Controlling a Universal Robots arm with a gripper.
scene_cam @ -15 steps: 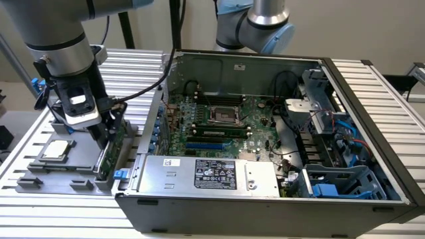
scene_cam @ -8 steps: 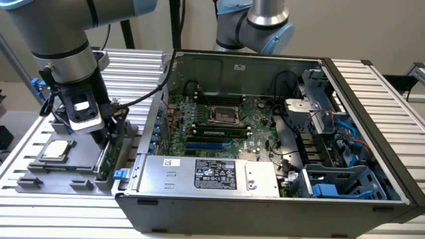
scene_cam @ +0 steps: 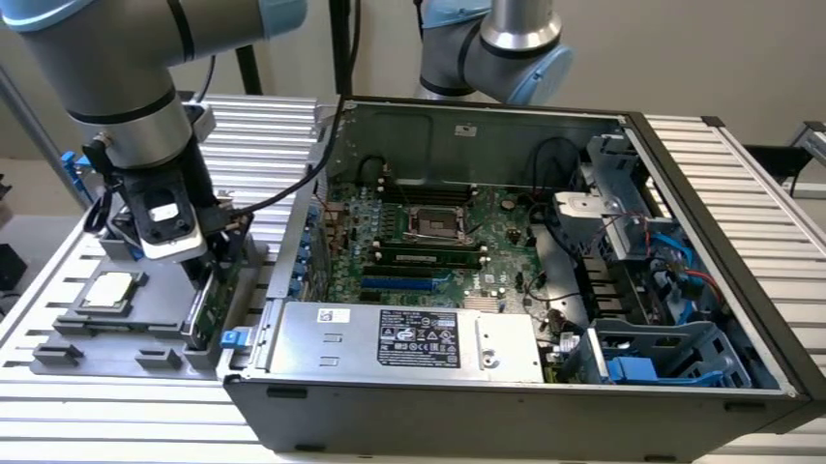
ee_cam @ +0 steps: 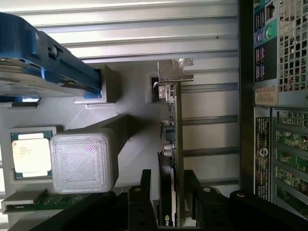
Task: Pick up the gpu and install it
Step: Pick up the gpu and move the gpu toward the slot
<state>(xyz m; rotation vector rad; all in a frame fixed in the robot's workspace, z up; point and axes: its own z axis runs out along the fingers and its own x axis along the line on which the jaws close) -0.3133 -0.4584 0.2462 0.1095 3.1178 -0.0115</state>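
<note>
The GPU's lower edge is down in the grey tray's slot, so my gripper will next pick up the GPU by its exposed upper long edge (ee_cam: 174, 199).
The gpu (scene_cam: 203, 304) stands on its long edge in a slot of the grey fixture tray (scene_cam: 77, 340), just off the open computer case (scene_cam: 516, 387) on the exterior view's left. In the wrist view the gpu (ee_cam: 173, 120) shows edge-on, a thin green board with its silver end bracket (ee_cam: 174, 70) at the far end. My gripper (scene_cam: 207, 278) hangs directly over the card. Its black fingers (ee_cam: 146, 185) straddle the near end of the board, one on each side, with narrow gaps still showing. My gripper (ee_cam: 168, 175) is open and the card rests in its holder.
A square silver CPU (scene_cam: 110, 290) lies in the tray beside the card. A hard drive with blue rails (ee_cam: 43, 67) sits at the tray's far end. Inside the case lie the motherboard and a blue expansion slot (scene_cam: 406, 283). The base of my arm (scene_cam: 497, 48) stands behind the case.
</note>
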